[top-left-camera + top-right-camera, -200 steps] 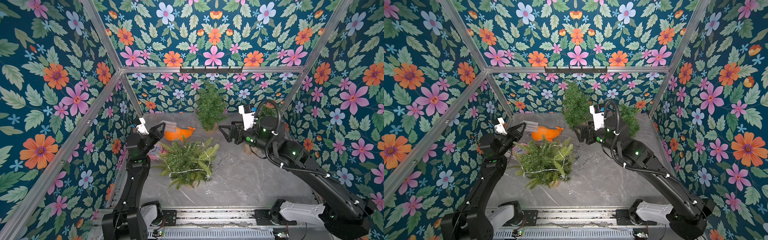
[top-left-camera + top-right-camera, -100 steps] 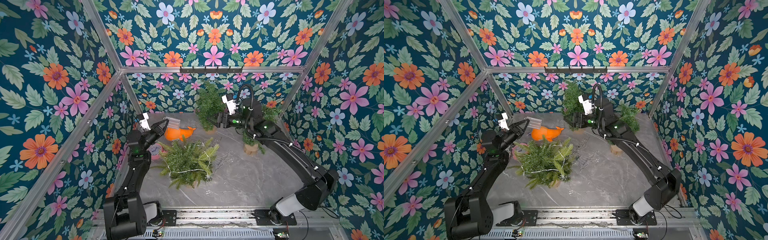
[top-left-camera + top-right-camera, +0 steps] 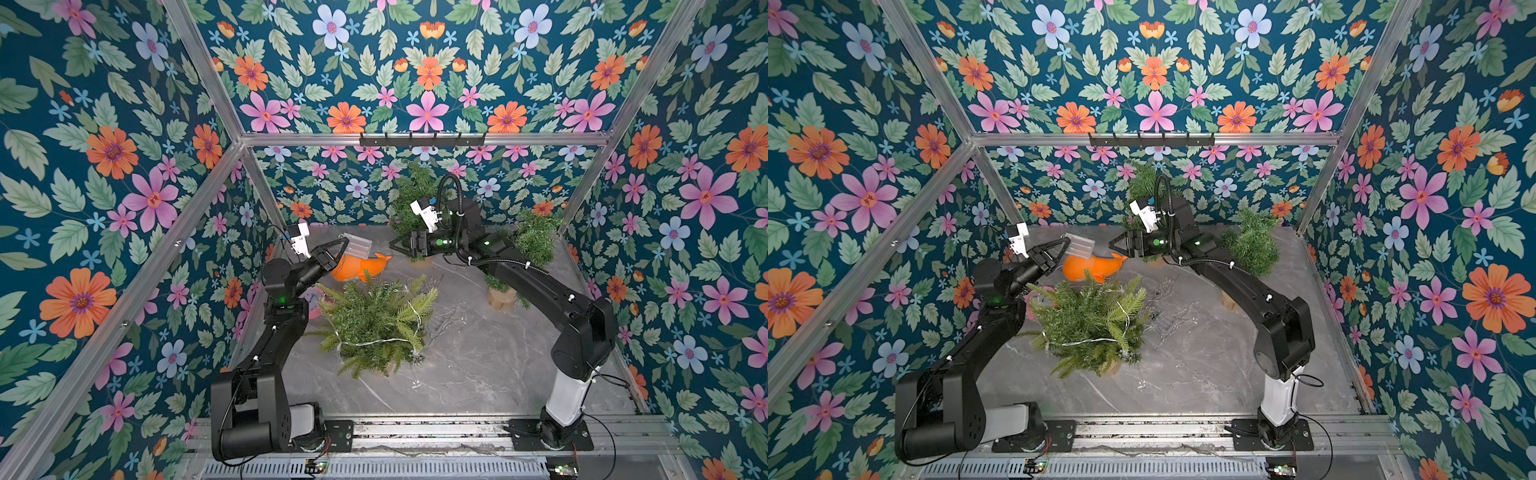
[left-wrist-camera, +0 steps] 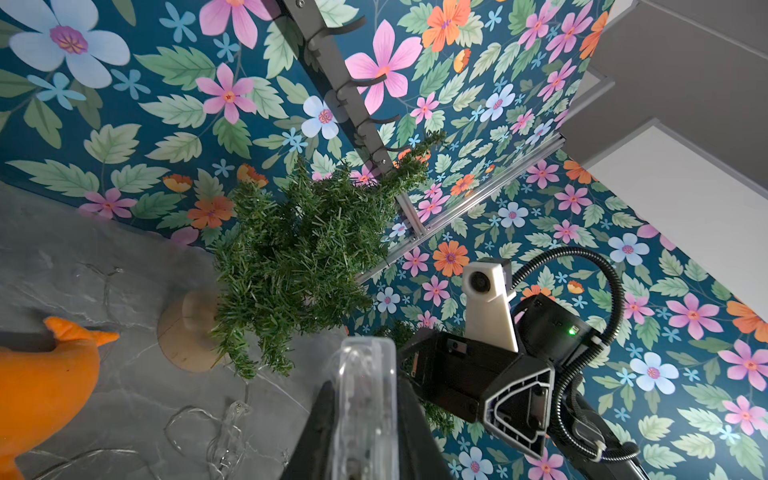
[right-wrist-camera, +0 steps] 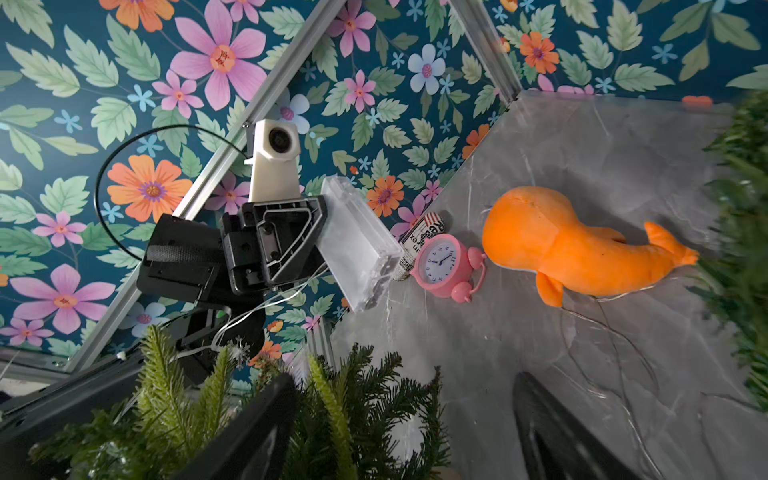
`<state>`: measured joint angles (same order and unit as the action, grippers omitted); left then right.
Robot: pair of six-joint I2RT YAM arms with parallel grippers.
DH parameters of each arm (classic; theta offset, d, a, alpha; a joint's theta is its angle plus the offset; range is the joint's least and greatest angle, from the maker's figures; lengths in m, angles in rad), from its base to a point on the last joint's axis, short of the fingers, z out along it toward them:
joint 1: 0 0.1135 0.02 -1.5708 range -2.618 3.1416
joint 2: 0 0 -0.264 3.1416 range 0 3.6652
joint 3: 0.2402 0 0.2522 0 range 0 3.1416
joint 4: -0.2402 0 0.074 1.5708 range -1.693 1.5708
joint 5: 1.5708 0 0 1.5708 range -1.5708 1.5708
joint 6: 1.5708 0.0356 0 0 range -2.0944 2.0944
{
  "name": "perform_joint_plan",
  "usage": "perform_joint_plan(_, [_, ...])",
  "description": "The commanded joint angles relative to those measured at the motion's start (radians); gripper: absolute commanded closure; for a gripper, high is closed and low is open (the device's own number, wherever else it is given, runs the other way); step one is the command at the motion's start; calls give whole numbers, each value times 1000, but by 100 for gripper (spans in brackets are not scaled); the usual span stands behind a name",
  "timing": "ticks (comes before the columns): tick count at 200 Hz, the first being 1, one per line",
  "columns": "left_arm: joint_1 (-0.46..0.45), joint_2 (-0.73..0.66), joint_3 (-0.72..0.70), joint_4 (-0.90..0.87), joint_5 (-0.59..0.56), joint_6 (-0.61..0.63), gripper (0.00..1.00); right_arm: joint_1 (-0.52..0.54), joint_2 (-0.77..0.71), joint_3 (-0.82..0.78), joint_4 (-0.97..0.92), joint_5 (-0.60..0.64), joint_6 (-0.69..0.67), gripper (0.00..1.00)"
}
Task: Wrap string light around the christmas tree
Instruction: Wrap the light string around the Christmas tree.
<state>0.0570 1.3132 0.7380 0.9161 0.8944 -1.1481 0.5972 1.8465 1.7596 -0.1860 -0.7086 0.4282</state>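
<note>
My right gripper grabs the battery box by its loose end next, opposite the left gripper and wire. The wire then trails free for wrapping the tree.
The christmas tree (image 3: 376, 324) (image 3: 1092, 320) stands mid-table with the thin white wire of the string light (image 3: 374, 343) looped over its branches. More of the wire lies loose on the table (image 3: 451, 313). My left gripper (image 3: 341, 246) (image 4: 365, 390) is shut on the light's clear plastic battery box (image 3: 356, 246) (image 4: 365, 415), held in the air behind the tree. My right gripper (image 3: 395, 246) (image 5: 403, 436) is open and empty. It points at the box from a short gap away, with the tree's branches (image 5: 332, 415) below its fingers.
An orange plush whale (image 3: 359, 268) (image 5: 561, 249) lies behind the tree, next to a pink alarm clock (image 5: 444, 264) and a can (image 5: 419, 245). Other small trees stand at the back (image 3: 415, 199) and right (image 3: 534, 241). Floral walls close three sides.
My right arm has swung left from the right-hand tree to the back middle and now faces the box. My left gripper has lifted the box slightly toward it.
</note>
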Motion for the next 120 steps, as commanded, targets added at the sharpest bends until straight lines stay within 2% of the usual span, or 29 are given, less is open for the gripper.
perform_joint_plan(1, [-11, 13, 3, 109, 33, -38, 100, 25, 15, 25, 27, -38, -77, 17])
perform_joint_plan(23, [-32, 23, 7, 152, 53, -62, 100, 29, 43, 51, 20, -35, -75, 20])
perform_joint_plan(120, [-63, 40, 31, 111, 92, -51, 100, 53, 111, 124, 65, -97, -57, 26])
